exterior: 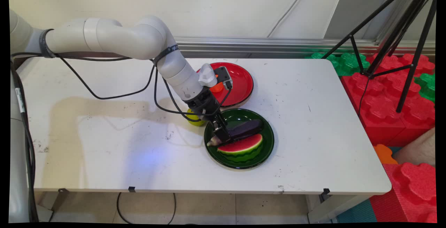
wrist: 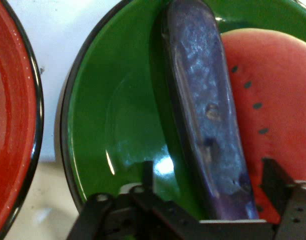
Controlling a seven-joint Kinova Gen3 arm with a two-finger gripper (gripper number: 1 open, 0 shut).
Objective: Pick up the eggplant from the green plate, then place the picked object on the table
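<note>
The purple eggplant will be lifted from the green plate next, and my gripper will hold it by its body near the stem end (exterior: 233, 134) for that.
A dark purple eggplant (exterior: 245, 128) lies in a green plate (exterior: 268, 141), beside a watermelon slice (exterior: 240, 147) with its red face up. My gripper (exterior: 221, 134) is down at the eggplant's stem end, low over the plate. In the hand view the gripper (wrist: 210, 172) is open and straddles the eggplant (wrist: 202, 100). A gap shows between the left finger (wrist: 148, 172) and the eggplant. The right finger (wrist: 275, 175) stands over the watermelon slice (wrist: 277, 90), close to the eggplant's other side. The green plate (wrist: 118, 100) fills most of this view.
A red plate (exterior: 242, 81) lies just behind the green one, with a small orange thing (exterior: 217, 87) on it, partly hidden by my wrist. A yellow-green fruit (exterior: 194, 119) sits on the table left of the green plate. Black tripod legs (exterior: 383, 29) and red and green foam blocks (exterior: 390, 92) stand off the table's right end.
</note>
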